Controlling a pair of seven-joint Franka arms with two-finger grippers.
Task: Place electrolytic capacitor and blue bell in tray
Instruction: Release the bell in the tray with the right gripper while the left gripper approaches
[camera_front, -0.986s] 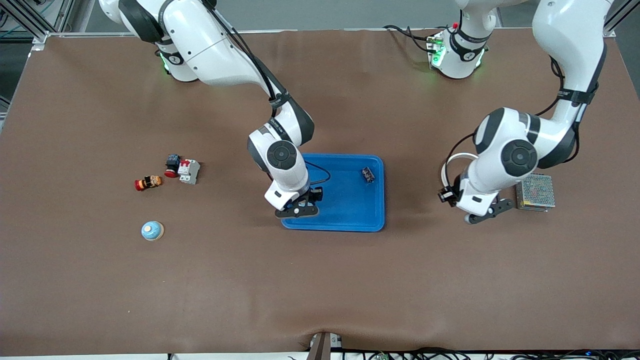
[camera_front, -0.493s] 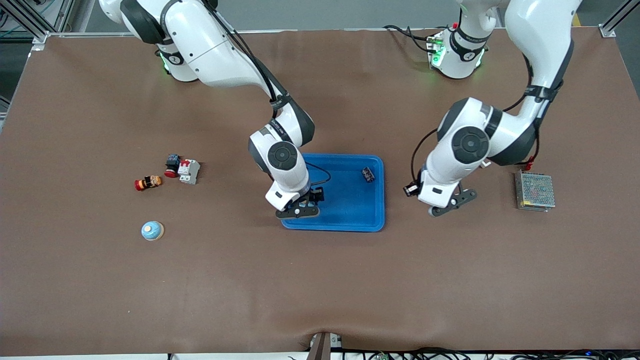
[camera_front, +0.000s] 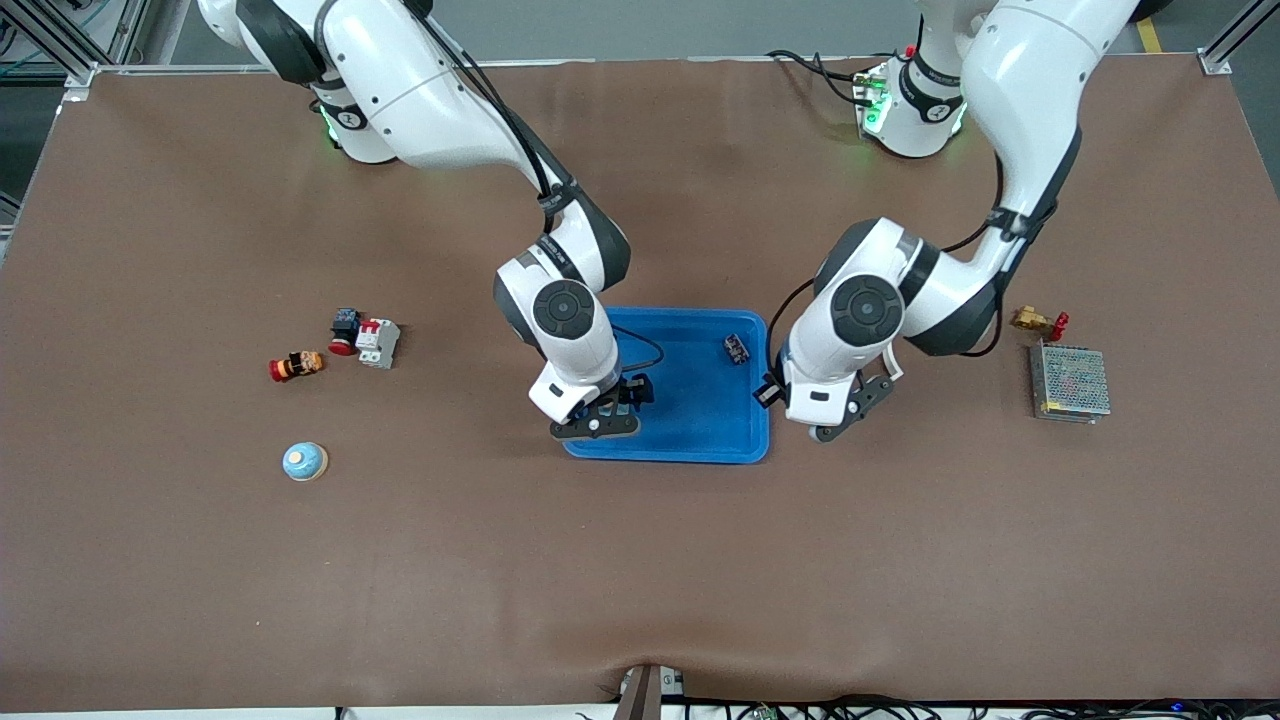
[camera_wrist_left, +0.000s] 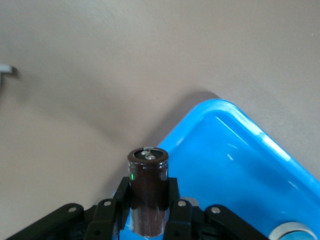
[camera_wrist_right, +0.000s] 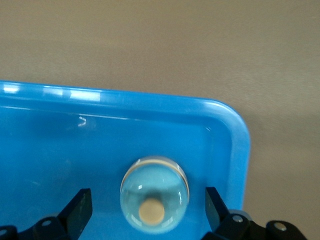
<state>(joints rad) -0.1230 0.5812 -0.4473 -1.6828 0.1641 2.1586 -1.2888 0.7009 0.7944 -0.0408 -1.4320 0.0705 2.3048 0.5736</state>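
Note:
The capacitor's base (camera_wrist_left: 148, 227) is over the tray's rim, short of the tray's bottom, so my left gripper lowers the capacitor farther into the tray next, before releasing it.
The bright blue tray (camera_front: 700, 420) lies mid-table. A pale blue bell (camera_wrist_right: 155, 194) with a tan button sits in its corner (camera_wrist_right: 239, 145), between the fingers of my right gripper (camera_wrist_right: 148, 207), which stands open and apart from it. From the front camera that gripper (camera_front: 600, 415) hides the bell. My left gripper (camera_wrist_left: 148, 200) is shut on a dark brown electrolytic capacitor (camera_wrist_left: 148, 185), held level over the tray's rim (camera_wrist_left: 200, 120) at the left arm's end; the left gripper (camera_front: 843, 415) hangs just beside the tray. Another blue bell (camera_front: 305, 461) rests on the table toward the right arm's end.
A small dark part (camera_front: 737, 348) lies in the tray. A red-and-orange part (camera_front: 296, 365), a grey breaker (camera_front: 378, 342) and a black-and-red button (camera_front: 345, 328) sit toward the right arm's end. A brass valve (camera_front: 1038, 321) and a mesh-covered metal box (camera_front: 1070, 381) lie at the left arm's end.
My right gripper has opened and let go of the bell in the tray. The left arm has swung from beside the metal box to the tray's edge with the capacitor.

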